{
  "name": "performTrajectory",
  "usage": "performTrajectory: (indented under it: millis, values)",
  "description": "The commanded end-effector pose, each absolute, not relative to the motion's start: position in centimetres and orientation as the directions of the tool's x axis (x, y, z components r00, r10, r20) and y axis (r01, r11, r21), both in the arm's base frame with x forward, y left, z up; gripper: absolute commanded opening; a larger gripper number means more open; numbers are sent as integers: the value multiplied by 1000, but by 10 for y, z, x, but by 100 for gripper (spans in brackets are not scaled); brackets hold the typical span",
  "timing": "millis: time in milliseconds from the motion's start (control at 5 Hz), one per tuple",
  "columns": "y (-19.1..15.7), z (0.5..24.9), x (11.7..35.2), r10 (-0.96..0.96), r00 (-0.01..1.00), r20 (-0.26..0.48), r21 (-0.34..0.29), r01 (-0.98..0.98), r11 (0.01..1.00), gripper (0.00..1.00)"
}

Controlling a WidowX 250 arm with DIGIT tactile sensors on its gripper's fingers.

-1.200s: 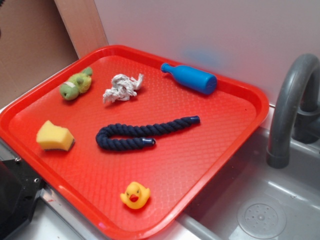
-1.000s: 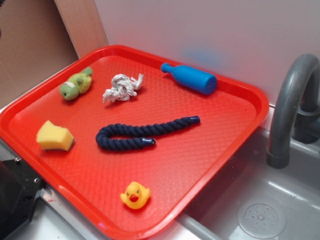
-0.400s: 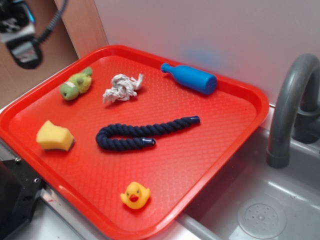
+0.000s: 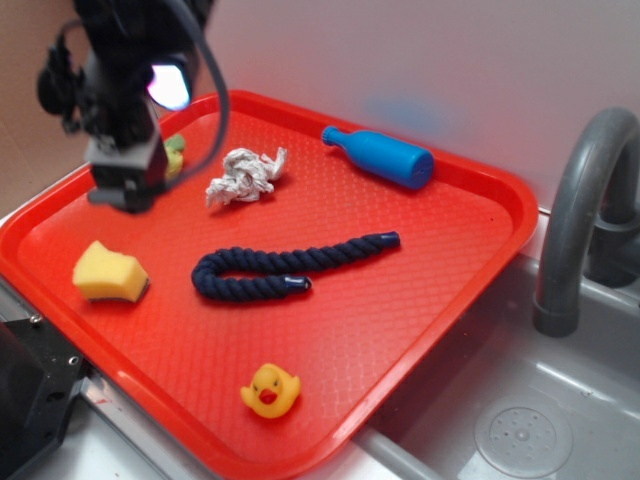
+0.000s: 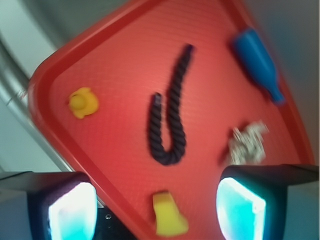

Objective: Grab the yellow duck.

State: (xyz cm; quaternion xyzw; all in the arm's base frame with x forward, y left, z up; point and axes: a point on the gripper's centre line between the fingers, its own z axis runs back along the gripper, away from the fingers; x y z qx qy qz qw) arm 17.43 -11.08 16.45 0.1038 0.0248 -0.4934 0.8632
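I will pick the yellow duck up next, with my gripper grabbing it by the sides of its body, below the head (image 4: 269, 383).
The yellow duck (image 4: 270, 390) sits near the front corner of the red tray (image 4: 500, 190); its orange beak points toward the front. In the wrist view the duck (image 5: 83, 102) shows at the left, a little above the middle, near the tray rim (image 5: 45, 75). My gripper (image 4: 125, 188) hangs above the tray's far left side, well away from the duck. It is open, its two lit pads (image 5: 72, 212) spread wide with nothing between them. Below it lies the yellow sponge (image 4: 108, 272).
A dark blue rope (image 4: 290, 265) curls across the tray's middle. A white knotted rag (image 4: 243, 175) and a blue bottle (image 4: 380, 157) lie toward the back. A green plush (image 4: 174, 150) is half hidden behind my arm. A grey faucet (image 4: 580, 210) and sink (image 4: 520, 430) stand on the right.
My arm has come in from the upper left and dropped over the tray's left side, now covering most of the green plush. The things on the tray have not moved.
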Motion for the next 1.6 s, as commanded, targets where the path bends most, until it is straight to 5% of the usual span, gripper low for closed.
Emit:
performTrajectory:
  millis: [0,400,800,1000,1400]
  values:
    - [-128,120,148,-981,37,-193,33,999,32,100]
    - [-152,68,146,-981,-32,-191,-101,995,-13,100]
    - [-166,45,135,-984,-13,-175,-145,989,12,100]
    - [-172,37,131,-994,58,-93,-83,994,66,0]
    - [-162,48,136,-982,146,-117,69,988,138,0]
